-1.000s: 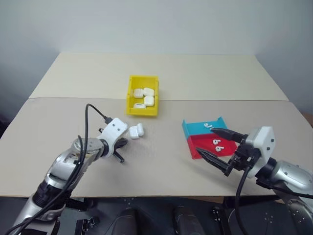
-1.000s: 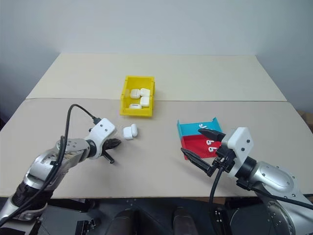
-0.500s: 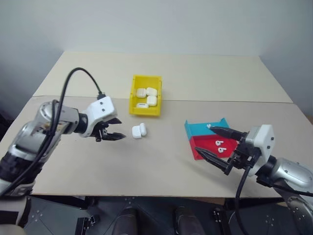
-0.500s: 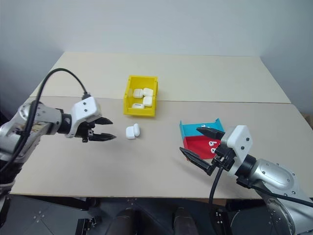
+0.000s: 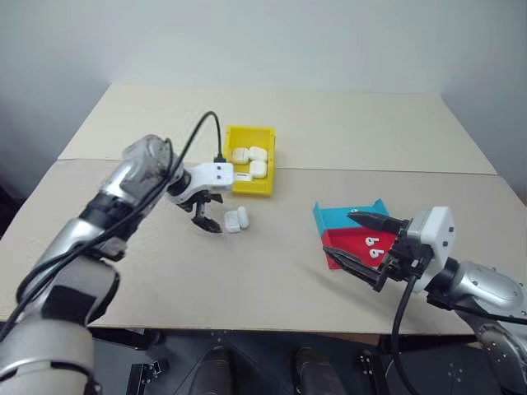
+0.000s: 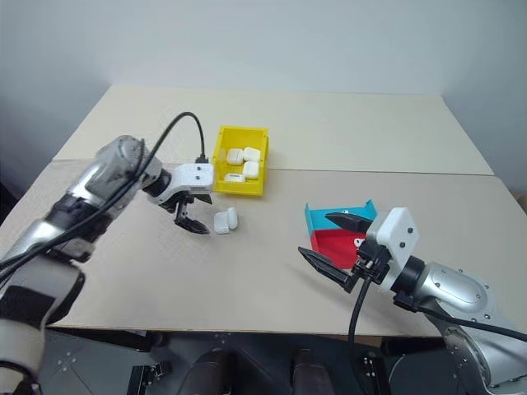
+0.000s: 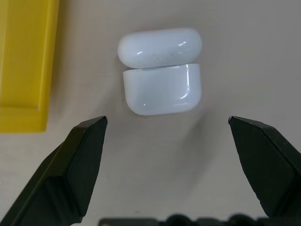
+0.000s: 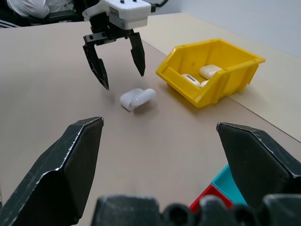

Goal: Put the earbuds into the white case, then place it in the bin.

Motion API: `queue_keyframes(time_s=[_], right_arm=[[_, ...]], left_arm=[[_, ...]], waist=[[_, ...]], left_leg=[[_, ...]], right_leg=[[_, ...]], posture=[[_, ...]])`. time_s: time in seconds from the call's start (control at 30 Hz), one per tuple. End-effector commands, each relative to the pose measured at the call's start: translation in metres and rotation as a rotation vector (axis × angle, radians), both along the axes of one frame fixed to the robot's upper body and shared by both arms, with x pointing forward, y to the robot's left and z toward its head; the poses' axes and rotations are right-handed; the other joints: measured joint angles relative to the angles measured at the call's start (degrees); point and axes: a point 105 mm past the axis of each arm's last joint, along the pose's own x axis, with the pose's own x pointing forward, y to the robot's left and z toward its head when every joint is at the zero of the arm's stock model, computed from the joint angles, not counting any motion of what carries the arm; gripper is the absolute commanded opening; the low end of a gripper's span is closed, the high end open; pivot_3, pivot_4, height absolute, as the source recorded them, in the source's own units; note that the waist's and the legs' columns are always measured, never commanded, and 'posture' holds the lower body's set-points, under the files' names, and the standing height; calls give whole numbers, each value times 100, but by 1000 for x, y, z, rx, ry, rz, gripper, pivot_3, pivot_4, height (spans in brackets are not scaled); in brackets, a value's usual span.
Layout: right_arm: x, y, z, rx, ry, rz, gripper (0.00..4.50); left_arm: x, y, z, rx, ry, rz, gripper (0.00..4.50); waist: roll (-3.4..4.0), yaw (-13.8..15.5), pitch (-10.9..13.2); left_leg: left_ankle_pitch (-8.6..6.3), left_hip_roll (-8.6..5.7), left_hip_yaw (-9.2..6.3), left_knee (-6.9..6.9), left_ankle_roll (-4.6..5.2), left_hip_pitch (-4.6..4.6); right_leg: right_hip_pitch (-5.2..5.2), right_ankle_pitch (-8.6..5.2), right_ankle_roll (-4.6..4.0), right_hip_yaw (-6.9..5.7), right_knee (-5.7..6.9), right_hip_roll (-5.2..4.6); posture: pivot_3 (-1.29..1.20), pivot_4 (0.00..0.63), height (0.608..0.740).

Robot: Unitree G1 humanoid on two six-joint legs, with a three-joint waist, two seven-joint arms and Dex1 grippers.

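Note:
My left gripper has its fingers short of the white case's near edge (image 5: 233, 229) (image 7: 162, 111), so I need to move it toward the white case before it closes there.
The white case (image 5: 235, 220) lies on the table just in front of the yellow bin (image 5: 249, 160), its lid flipped open (image 7: 160, 47). My left gripper (image 5: 206, 217) points down beside it on its left side, open, with the case (image 7: 160, 89) just beyond its fingertips and untouched. Two earbuds (image 5: 373, 247) rest in the red tray (image 5: 346, 251). My right gripper (image 5: 342, 234) hovers open in front of that tray, holding nothing. From the right wrist I see the left gripper (image 8: 123, 80) above the case (image 8: 136, 99).
The bin (image 8: 211, 70) holds several closed white cases. A teal tray (image 5: 342, 216) sits directly behind the red one. A seam between two table boards runs across beneath the bin. Bare tabletop lies between the case and the trays.
My left arm rose from the near left of the table and swung forward and right to the case. Its gripper opened from shut and now points down. The right arm held still.

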Motion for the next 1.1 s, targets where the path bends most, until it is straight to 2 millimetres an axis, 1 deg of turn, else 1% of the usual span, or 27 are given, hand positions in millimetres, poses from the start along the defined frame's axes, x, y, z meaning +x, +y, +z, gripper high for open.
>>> queue_keyframes(time_s=[0.03, 0.17, 0.27, 0.53, 0.67, 0.77, 0.9, 1.0, 1.1], right_arm=[[-5, 4, 8, -3, -53, 3, 4500], [-8, 4, 8, 1, -53, -6, 4500], [-9, 4, 7, 3, -53, -15, 4500], [-12, 5, 5, 7, -56, -24, 4500], [-12, 5, 4, 7, -57, -27, 4500], [-12, 6, 4, 8, -57, -27, 4500], [-12, 6, 5, 8, -60, -25, 4500], [-11, 6, 5, 8, -60, -25, 4500], [-11, 6, 5, 7, -59, -23, 4500]], left_arm=[[9, -3, 4, 42, -43, -29, 4479], [6, -9, 3, 38, 8, -61, 4479], [7, -13, 3, 40, 9, -69, 4479], [11, -26, 2, 14, 31, -25, 4479], [16, -25, -7, 40, 10, 34, 4479], [14, -20, -15, 67, 12, 42, 4479], [15, -20, -21, 66, -3, 61, 4479], [15, -21, -23, 56, -15, 69, 3925], [12, -22, -24, 32, -12, 60, 3006]], waist=[[0, -19, 0], [0, -23, 0], [0, -22, 0], [0, -16, 0], [-1, -15, 0], [0, -32, 0], [0, -39, 0], [0, -38, 0], [0, -25, -1]], left_leg=[[-1, 0, 0, 0, 1, -1], [-1, 0, -3, 3, 1, -10], [-1, 1, -4, 4, 1, -10], [-1, 0, -7, 12, 2, -11], [-2, 0, -7, 12, 4, -11], [-2, 0, -7, 12, 3, -10], [-2, 1, -8, 12, 3, -9], [-2, 0, -8, 13, 3, -8], [-2, 0, -8, 13, 3, -3]], right_leg=[[-1, 0, 0, 0, 0, 0], [-7, 0, 1, -1, 1, 0], [-6, 0, 1, -2, 1, 0], [-4, 0, 3, -3, 6, 0], [-4, 0, 4, -3, 6, 0], [-4, 0, 4, -3, 8, 0], [-3, 0, 4, -3, 9, 0], [-1, 0, 4, -3, 9, -1], [2, 0, 4, -3, 13, -1]], posture=[[0, 150, 740], [0, 150, 740], [0, 150, 740], [0, 150, 740], [0, 150, 740], [0, 150, 740], [0, 150, 740], [0, 150, 740], [0, 150, 740]])
